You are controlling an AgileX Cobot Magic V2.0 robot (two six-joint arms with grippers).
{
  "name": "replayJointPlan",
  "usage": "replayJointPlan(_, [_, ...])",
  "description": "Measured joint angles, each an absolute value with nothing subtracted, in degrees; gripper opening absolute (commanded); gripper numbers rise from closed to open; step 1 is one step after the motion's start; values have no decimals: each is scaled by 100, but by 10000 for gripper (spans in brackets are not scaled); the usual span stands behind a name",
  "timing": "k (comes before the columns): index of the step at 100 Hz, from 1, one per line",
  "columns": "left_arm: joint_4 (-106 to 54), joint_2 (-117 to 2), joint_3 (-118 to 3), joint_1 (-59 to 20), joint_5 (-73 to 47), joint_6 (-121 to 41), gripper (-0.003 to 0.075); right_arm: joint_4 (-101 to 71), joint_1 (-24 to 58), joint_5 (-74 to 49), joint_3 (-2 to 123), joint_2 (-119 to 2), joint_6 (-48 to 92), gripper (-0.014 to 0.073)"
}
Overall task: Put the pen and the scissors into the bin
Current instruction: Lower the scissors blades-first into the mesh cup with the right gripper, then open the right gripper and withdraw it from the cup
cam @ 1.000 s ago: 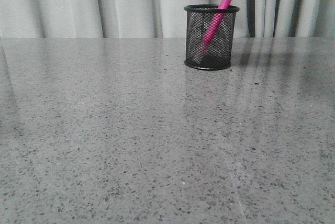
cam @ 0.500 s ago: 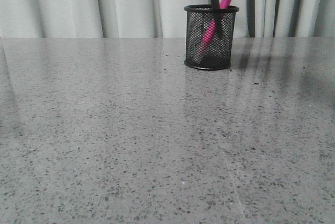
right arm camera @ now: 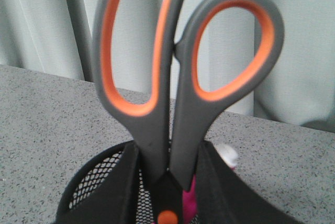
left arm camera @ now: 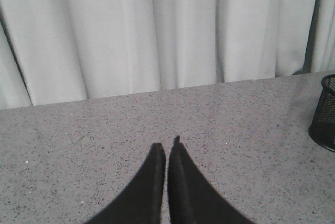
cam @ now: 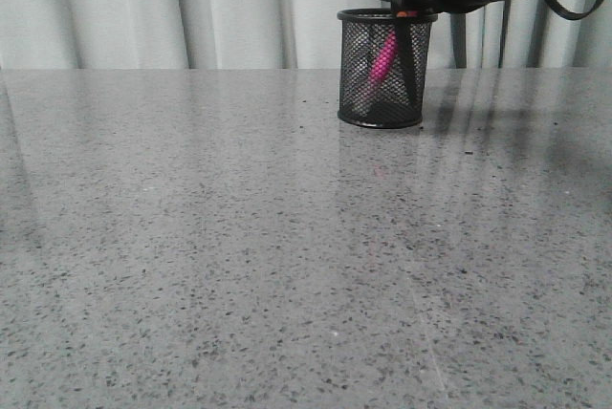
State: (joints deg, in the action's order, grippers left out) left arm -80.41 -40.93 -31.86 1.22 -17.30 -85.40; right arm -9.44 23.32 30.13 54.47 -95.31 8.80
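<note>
I should open my right gripper now, because the scissors' blades reach down inside the mesh bin.
The black wire-mesh bin stands far back on the table, right of centre. The pink pen leans inside it. My right gripper hangs just over the bin's rim, shut on the scissors just below the handles. The grey, orange-lined handles point up. The orange pivot sits at rim level and the blades reach down inside the bin. The right wrist view shows the gripper, the bin's rim and the pen's whitish cap. My left gripper is shut and empty, well above the table.
The grey speckled table runs back to pale curtains. In the left wrist view, the bin shows at the right edge, well away from the left gripper.
My right arm has come down into the front view with the scissors. The blades have gone deeper into the bin. The pen's top is now hidden behind the gripper.
</note>
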Motion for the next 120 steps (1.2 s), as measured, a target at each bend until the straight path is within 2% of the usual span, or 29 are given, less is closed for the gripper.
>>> replayJointPlan(7, [-8041, -4093, -3186, 122, -1729, -8540, -19, -944, 2332, 3016, 5447, -9531, 880, -47])
replayJointPlan(14, [-8041, -4093, -3186, 122, -1719, -8540, -19, -944, 2332, 3016, 5447, -9531, 880, 12])
replayJointPlan(31, [-8041, -4093, -3186, 122, -1719, -8540, -19, -944, 2332, 3026, 5447, -9531, 880, 235])
replayJointPlan(40, [-8041, -4093, -3186, 122, -1719, -8540, -19, -944, 2332, 3026, 5447, -9531, 880, 309])
replayJointPlan(71, [-8041, -4093, -3186, 122, -1719, -8540, -19, -944, 2340, 3039, 5434, -9129, 880, 319])
replayJointPlan(78, [-8041, -4093, -3186, 122, -1719, -8540, -19, -944, 2340, 3039, 5423, -8868, 880, 311])
replayJointPlan(87, [-8041, -4093, -3186, 122, -1719, -8540, -19, -944, 2340, 3039, 5332, -8449, 880, 252])
replayJointPlan(94, [-8041, -4093, -3186, 122, -1719, -8540, -19, -944, 2293, 3051, 5205, -8086, 880, 171])
replayJointPlan(109, [-8041, -4093, -3186, 122, -1719, -8540, -19, -944, 2055, 3087, 4776, -7212, 880, -78])
replayJointPlan(120, [-8031, -4093, -3186, 122, -1719, -8540, -19, -944, 1847, 3005, 4414, -6586, 880, -75])
